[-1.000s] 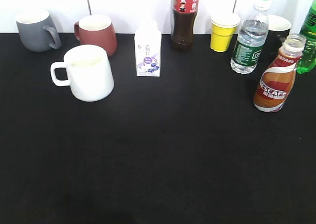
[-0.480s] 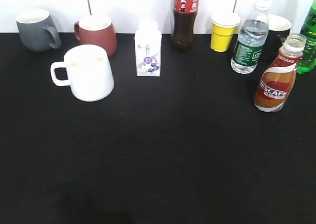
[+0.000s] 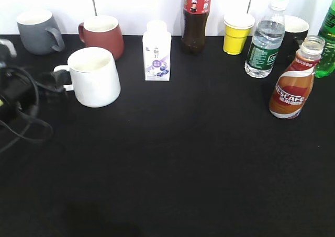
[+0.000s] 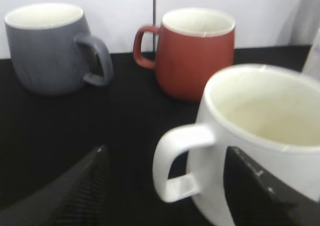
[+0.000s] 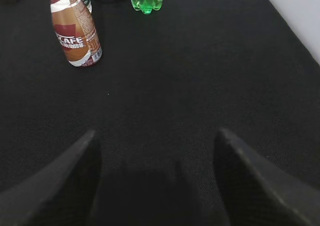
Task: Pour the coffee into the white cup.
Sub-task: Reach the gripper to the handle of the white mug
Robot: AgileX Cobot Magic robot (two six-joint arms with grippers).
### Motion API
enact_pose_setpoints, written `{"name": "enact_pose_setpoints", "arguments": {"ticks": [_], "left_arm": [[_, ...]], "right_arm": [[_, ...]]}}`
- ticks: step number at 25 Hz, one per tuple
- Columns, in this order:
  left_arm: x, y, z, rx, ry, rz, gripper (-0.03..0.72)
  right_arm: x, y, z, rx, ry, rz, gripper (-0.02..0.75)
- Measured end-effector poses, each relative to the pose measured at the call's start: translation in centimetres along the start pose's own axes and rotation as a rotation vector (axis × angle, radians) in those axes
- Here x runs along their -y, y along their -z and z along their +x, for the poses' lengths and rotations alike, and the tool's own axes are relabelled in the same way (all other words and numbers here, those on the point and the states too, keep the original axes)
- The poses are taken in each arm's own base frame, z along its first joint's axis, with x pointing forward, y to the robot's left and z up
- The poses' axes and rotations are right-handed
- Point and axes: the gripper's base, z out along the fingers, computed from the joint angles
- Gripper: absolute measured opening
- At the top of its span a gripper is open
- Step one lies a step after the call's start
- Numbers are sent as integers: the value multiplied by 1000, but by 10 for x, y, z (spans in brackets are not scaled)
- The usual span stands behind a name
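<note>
My left gripper should grab the white cup's narrow loop handle [image 3: 62, 68] next, as the cup's round body is wider than my open fingers.
The white cup [image 3: 95, 77] stands at the left of the black table, with its loop handle pointing left. My left gripper [image 3: 60, 80] has come in from the left edge and is open, its jaws on either side of the handle [image 4: 175, 161], not closed on it. In the left wrist view the cup [image 4: 260, 131] fills the right side. The coffee bottle [image 3: 293, 85], with its NESCAFE wrap and no cap, stands upright at the right. My right gripper [image 5: 155, 132] is open and empty over bare table, well short of the coffee bottle [image 5: 75, 31]. It is out of the exterior view.
Along the back stand a grey mug [image 3: 37, 32], a red-brown mug [image 3: 103, 35], a small milk carton [image 3: 157, 51], a cola bottle [image 3: 196, 20], a yellow paper cup [image 3: 236, 34], a water bottle [image 3: 266, 41], a black mug [image 3: 296, 33] and a green bottle [image 3: 328, 43].
My left arm has come into view from the left edge and reached the white cup's handle. The cup and the bottles have not moved.
</note>
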Motion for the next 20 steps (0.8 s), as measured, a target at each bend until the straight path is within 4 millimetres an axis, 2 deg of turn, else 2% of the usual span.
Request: {"name": "enact_pose_setpoints", "arguments": {"ticks": [2,5,9,12,16,20], "left_arm": [[-1,-5,9,-12,-7,-7,538],[-2,-10,17,5,-17,-15,485],[-9,-15,27,-2,-20,-44,477],[-11,-24,19,36,-21,-39,476],[-12,-37,24,24,-34,-31,475],[-23,-59,11,24,-61,-12,473]], "right_arm": [[0,0,0,0,0,0,529],[0,0,0,0,0,0,529],[0,0,0,0,0,0,529],[0,0,0,0,0,0,529],[0,0,0,0,0,0,529],[0,0,0,0,0,0,529]]}}
